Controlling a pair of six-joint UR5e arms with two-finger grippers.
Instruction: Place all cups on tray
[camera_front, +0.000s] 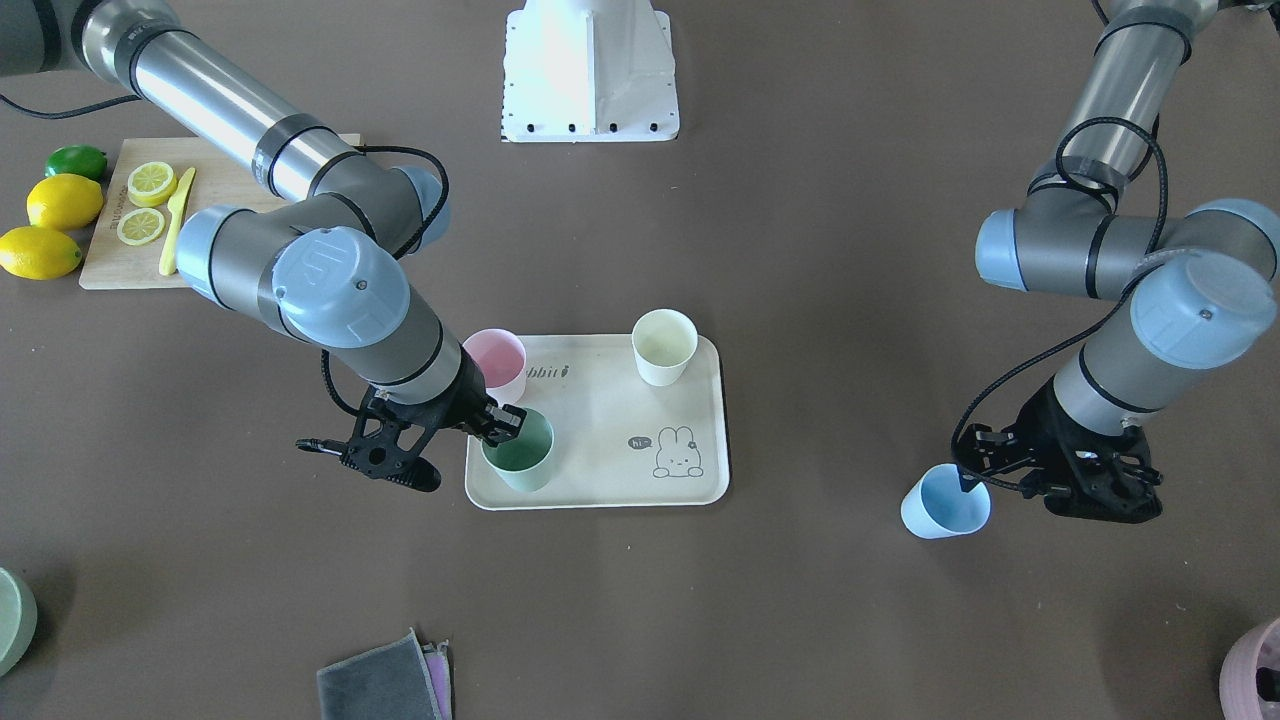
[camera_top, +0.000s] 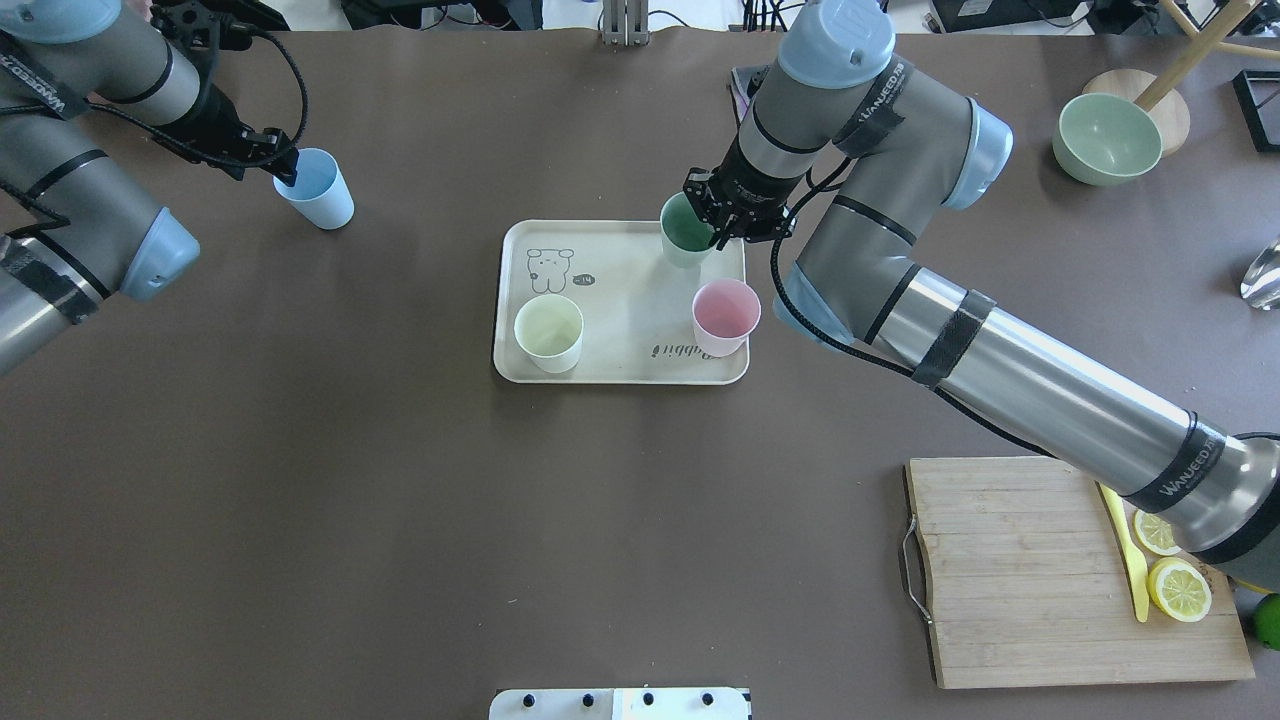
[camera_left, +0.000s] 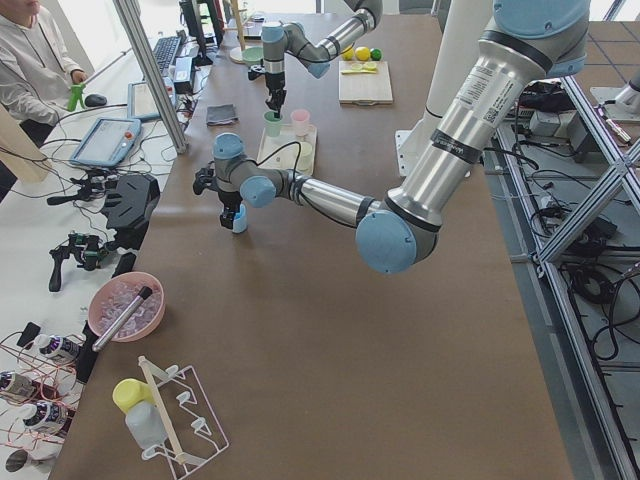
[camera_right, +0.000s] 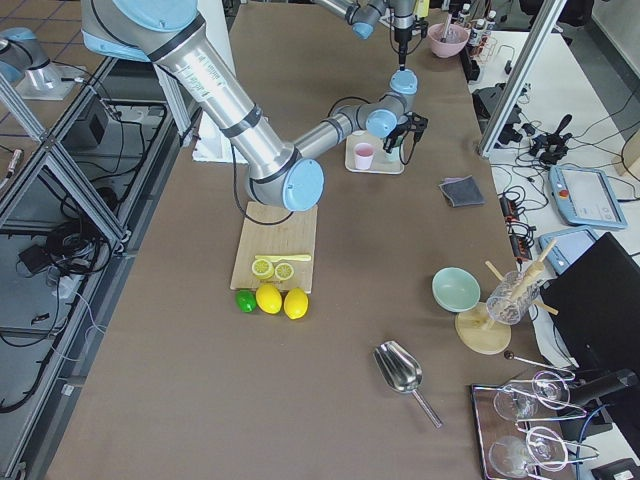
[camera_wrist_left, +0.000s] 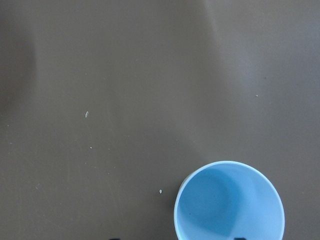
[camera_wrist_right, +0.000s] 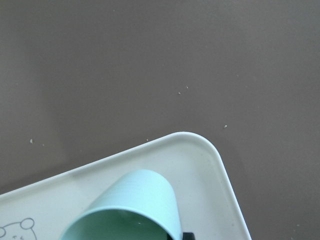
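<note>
Next, my left gripper grabs the cup by its rim (camera_front: 986, 492) to place the light blue cup on the cream tray (camera_front: 600, 420).
The cream tray (camera_front: 600, 420) lies mid-table and also shows in the overhead view (camera_top: 620, 300). The pink cup (camera_front: 497, 360) and the cream-white cup (camera_front: 664, 345) stand on it. My right gripper (camera_front: 505, 425) is shut on the rim of the sage green cup (camera_front: 520, 455) at the tray's corner (camera_wrist_right: 200, 165). I cannot tell whether that cup rests on the tray. The light blue cup (camera_front: 945, 503) stands on the bare table far from the tray. My left gripper (camera_front: 975, 470) is open and straddles its wall, one finger inside the cup (camera_wrist_left: 230, 205).
A wooden cutting board (camera_front: 110, 240) with lemon slices and a yellow knife lies near my right arm, with whole lemons (camera_front: 60, 200) beside it. A green bowl (camera_top: 1106, 138), a grey cloth (camera_front: 385, 680) and a pink bowl (camera_front: 1255, 670) sit near the table's edges.
</note>
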